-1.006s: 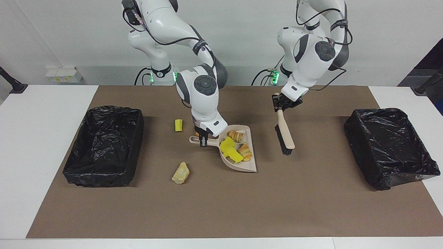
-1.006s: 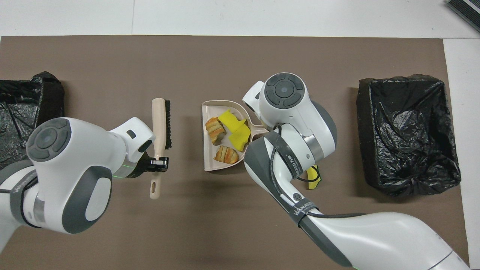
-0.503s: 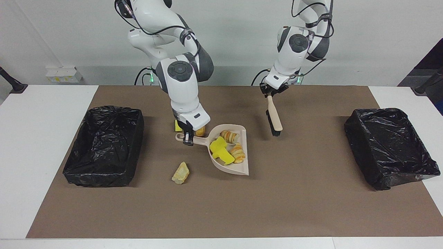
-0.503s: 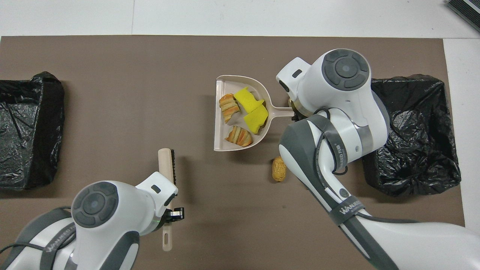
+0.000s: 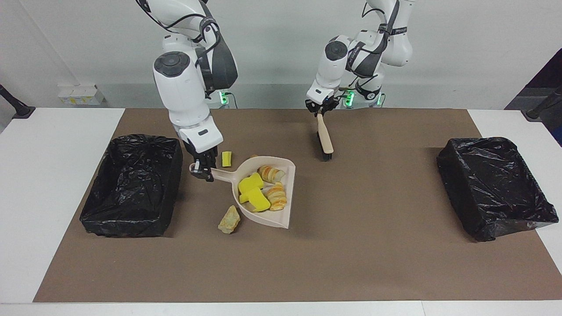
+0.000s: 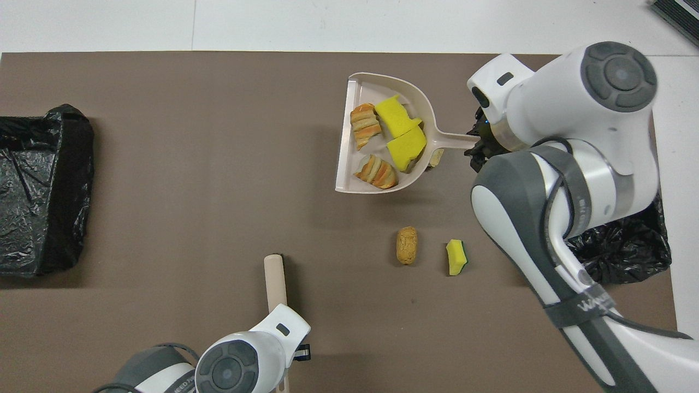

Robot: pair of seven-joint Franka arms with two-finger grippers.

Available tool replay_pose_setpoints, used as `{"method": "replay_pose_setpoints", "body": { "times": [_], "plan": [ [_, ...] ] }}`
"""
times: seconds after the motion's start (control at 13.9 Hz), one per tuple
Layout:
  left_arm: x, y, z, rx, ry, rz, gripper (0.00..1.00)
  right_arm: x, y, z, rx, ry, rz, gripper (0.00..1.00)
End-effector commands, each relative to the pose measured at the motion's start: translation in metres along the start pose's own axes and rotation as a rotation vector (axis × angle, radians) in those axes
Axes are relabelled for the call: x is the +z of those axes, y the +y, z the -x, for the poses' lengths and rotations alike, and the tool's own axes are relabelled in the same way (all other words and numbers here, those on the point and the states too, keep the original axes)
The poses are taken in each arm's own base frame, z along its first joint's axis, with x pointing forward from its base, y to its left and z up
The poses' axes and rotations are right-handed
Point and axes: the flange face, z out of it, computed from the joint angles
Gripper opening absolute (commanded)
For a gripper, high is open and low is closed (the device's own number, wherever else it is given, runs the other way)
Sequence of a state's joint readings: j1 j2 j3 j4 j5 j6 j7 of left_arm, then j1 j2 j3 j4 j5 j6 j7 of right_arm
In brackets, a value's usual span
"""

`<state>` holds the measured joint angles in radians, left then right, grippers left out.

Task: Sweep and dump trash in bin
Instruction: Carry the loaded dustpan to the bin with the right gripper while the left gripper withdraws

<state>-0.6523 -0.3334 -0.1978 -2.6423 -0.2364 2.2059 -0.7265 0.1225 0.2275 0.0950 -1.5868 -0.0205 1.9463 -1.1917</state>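
Observation:
My left gripper should release the brush handle, down at the brown mat.
My right gripper (image 5: 203, 169) is shut on the handle of the beige dustpan (image 5: 277, 217), held slightly tilted above the mat. In the pan lie two yellow sponge chunks (image 5: 252, 193) and two striped bread lumps (image 5: 276, 197). Loose trash on the mat: a small yellow-green sponge (image 6: 456, 257), an orange-brown lump (image 6: 407, 245) and a tan lump (image 5: 229, 220) right beside the pan. Over the mat's edge by the robots, my left gripper (image 5: 321, 113) is shut on the handle of the beige brush (image 5: 325, 138), which hangs bristles down. The black-lined bin (image 5: 131, 184) stands at the right arm's end.
A second black-lined bin (image 5: 496, 184) stands at the left arm's end of the brown mat (image 5: 373, 245). In the overhead view my right arm covers much of the bin (image 6: 622, 248) at its end.
The right arm has carried the loaded dustpan toward the bin at its own end. The left arm has drawn the brush back toward the robots.

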Motion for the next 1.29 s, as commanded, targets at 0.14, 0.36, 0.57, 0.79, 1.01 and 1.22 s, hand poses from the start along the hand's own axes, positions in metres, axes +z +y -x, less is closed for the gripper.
{"method": "replay_pose_setpoints", "body": {
  "times": [0.14, 0.36, 0.57, 0.79, 1.01, 1.22],
  "plan": [
    [-0.004, -0.005, -0.014, -0.036, 0.028, 0.025, 1.00, -0.029, 0.002, 0.054, -0.027, 0.007, -0.016, 0.00],
    [-0.038, -0.024, -0.058, -0.100, 0.023, 0.045, 1.00, -0.034, 0.010, 0.097, -0.025, -0.006, -0.025, 0.00],
    [-0.062, -0.069, -0.126, -0.085, 0.072, 0.055, 1.00, -0.034, 0.017, 0.152, -0.012, -0.018, -0.040, 0.00],
    [-0.081, -0.110, -0.195, -0.057, 0.100, 0.073, 1.00, -0.034, 0.019, 0.154, -0.002, -0.039, -0.028, 0.00],
    [-0.109, -0.138, -0.249, 0.026, 0.154, 0.055, 1.00, -0.036, 0.024, 0.195, 0.006, -0.077, -0.022, 0.00],
    [-0.141, -0.147, -0.292, 0.094, 0.148, -0.012, 1.00, -0.038, 0.024, 0.214, 0.029, -0.082, -0.020, 0.00]
  ]
}}
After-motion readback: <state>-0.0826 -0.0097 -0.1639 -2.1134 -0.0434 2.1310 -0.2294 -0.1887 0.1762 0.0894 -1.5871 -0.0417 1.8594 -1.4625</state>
